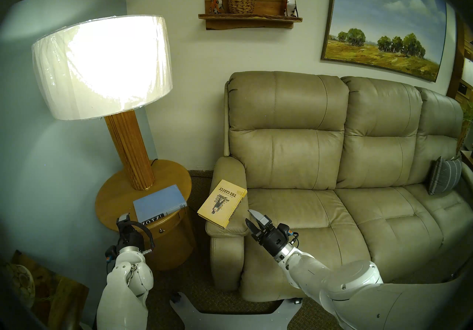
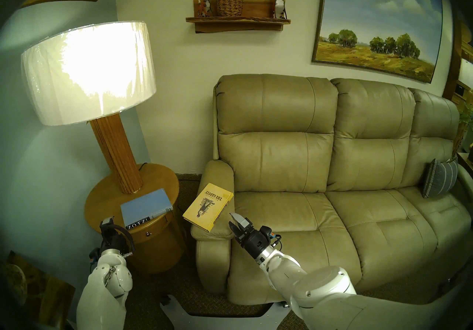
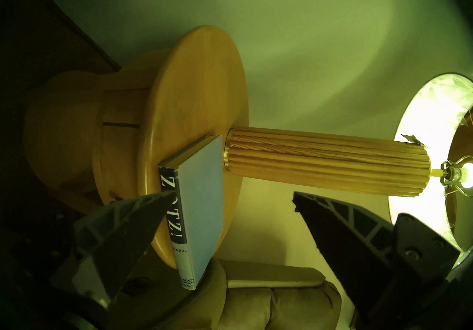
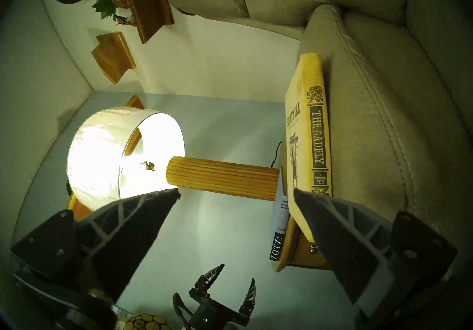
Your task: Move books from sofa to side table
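I need to grab the book by its spine edge [image 1: 237, 212] with my right gripper next. Then I can move the yellow book from the sofa [image 1: 307, 219] to the side table.
The light-blue book [image 1: 158, 202] with the black "ZOTZ!" spine lies flat on the round wooden side table [image 1: 112, 194], its spine over the front edge. It also shows in the left wrist view [image 3: 202, 206]. My left gripper [image 1: 124, 219] is open and empty just in front of that spine. The yellow book [image 1: 222, 206] lies on the tan sofa's [image 1: 307, 219] left armrest, overhanging its outer edge; its spine [image 4: 320, 142] reads "THE GADFLY". My right gripper [image 1: 252, 218] is open and empty, just right of the yellow book's near corner, above the seat.
A lit lamp [image 1: 102, 66] on a ribbed wooden column [image 1: 130, 147] stands at the back of the table. A grey striped cushion [image 1: 444, 176] sits at the sofa's far right. A wall shelf [image 1: 249, 18] hangs above. Wooden items [image 1: 20, 283] sit well above the floor at lower left.
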You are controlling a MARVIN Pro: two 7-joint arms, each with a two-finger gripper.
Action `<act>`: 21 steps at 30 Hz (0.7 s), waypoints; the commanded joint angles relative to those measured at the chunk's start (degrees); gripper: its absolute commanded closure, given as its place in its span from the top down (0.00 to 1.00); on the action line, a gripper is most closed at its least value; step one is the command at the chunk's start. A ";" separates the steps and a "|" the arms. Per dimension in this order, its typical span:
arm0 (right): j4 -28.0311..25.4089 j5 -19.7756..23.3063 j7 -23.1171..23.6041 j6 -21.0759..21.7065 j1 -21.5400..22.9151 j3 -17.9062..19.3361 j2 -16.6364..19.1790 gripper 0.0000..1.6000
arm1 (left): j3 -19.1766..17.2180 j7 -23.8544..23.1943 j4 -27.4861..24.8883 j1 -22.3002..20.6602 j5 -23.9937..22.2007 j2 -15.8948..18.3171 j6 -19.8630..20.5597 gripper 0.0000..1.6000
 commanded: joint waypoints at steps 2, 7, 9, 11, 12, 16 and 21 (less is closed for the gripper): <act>-0.38 -0.69 -7.00 1.40 4.68 -0.44 -2.16 1.00 | -0.29 -8.30 1.27 1.00 0.35 -0.15 3.32 1.00; -1.09 -1.59 -14.01 1.35 6.13 -0.55 -3.56 1.00 | -0.65 -12.70 3.32 0.32 0.53 -0.44 4.53 1.00; -1.24 -1.81 -15.88 1.15 6.43 -0.53 -4.01 1.00 | -0.72 -14.58 4.30 -0.07 0.38 -0.48 5.22 1.00; -1.46 -2.01 -17.80 0.73 6.72 -0.50 -4.44 1.00 | -0.63 -16.24 5.15 -0.41 0.57 -0.53 5.64 1.00; -1.48 -1.92 -18.70 0.79 6.86 -0.25 -4.59 1.00 | -0.63 -17.07 5.55 -0.57 0.61 -0.62 5.87 1.00; -1.64 -1.98 -21.80 0.30 7.48 0.15 -5.09 1.00 | -0.51 -20.64 6.72 -0.89 0.78 -0.87 6.55 1.00; -1.65 -2.00 -25.37 -0.11 8.57 0.62 -5.68 1.00 | -0.59 -23.12 7.55 -1.05 0.88 -0.93 7.33 1.00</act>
